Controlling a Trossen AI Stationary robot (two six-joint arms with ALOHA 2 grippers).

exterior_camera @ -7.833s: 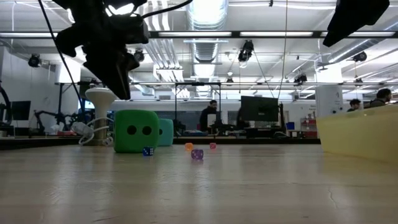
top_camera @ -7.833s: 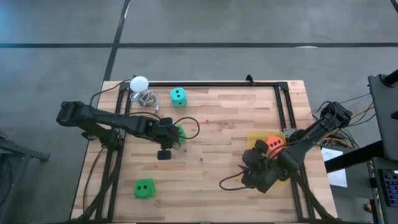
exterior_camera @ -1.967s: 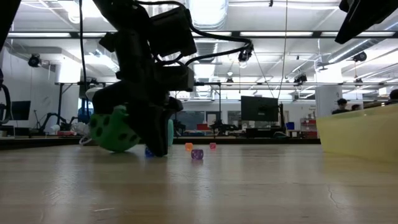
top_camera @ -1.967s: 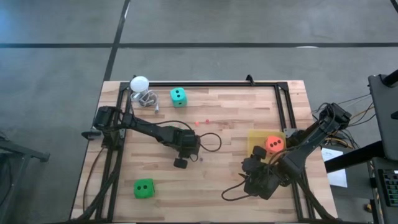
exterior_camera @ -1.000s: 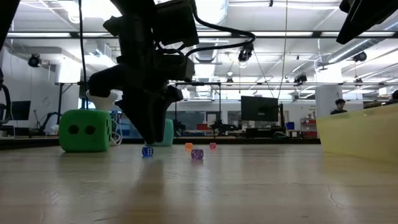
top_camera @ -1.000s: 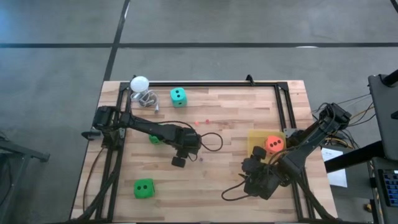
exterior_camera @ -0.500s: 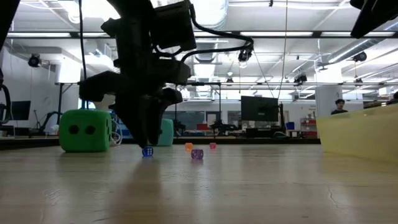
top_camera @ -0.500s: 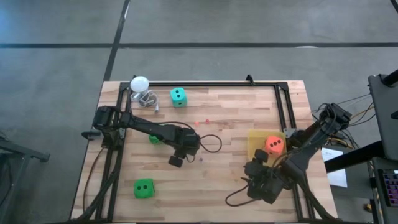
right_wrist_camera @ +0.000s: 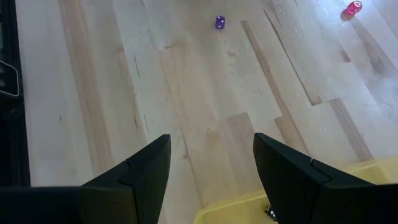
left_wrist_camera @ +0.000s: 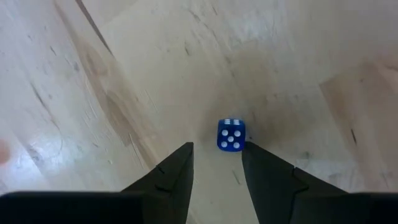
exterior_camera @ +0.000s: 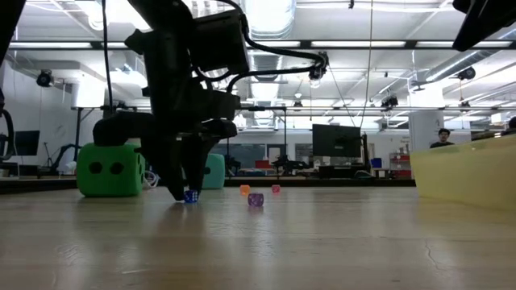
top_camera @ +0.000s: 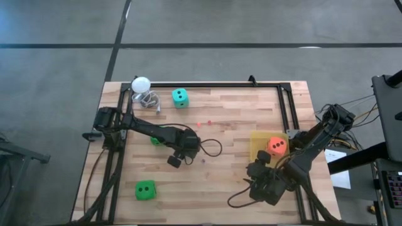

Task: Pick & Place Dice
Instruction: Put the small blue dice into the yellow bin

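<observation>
The blue die needs to be placed in the yellow bin (top_camera: 258, 136). My left gripper should grab the blue die by its opposite sides next.
The teal die (top_camera: 179, 96) sits near the table's far edge. One bright green die (top_camera: 145, 190) rests near the near left edge, and the other (top_camera: 154, 140) peeks out beside my left arm and shows as a green cube (exterior_camera: 110, 169) in the low view. The orange-red die (top_camera: 277, 145) lies in the yellow bin (top_camera: 258, 136). My left gripper (left_wrist_camera: 217, 144) is open and points down close to the table (exterior_camera: 181, 193), with a tiny blue die (left_wrist_camera: 231, 135) just past its fingertips. My right gripper (right_wrist_camera: 211, 140) hangs open by the bin's near left corner (top_camera: 264, 179).
A white ball (top_camera: 141, 83) on a stand with a coiled cable sits at the far left corner. Tiny purple (exterior_camera: 255, 199), orange (exterior_camera: 244, 191) and pink (exterior_camera: 276, 189) dice lie mid-table. A black frame (top_camera: 286, 107) edges the board. Bare wood spans the near middle.
My left gripper has sunk closer to the table beside the tiny blue die, turning a little and drifting slightly toward the table's left. My right gripper has shifted a little toward the near edge. The green die beside my left arm has rolled to the left and settled flat, while the other big dice have stayed where they were.
</observation>
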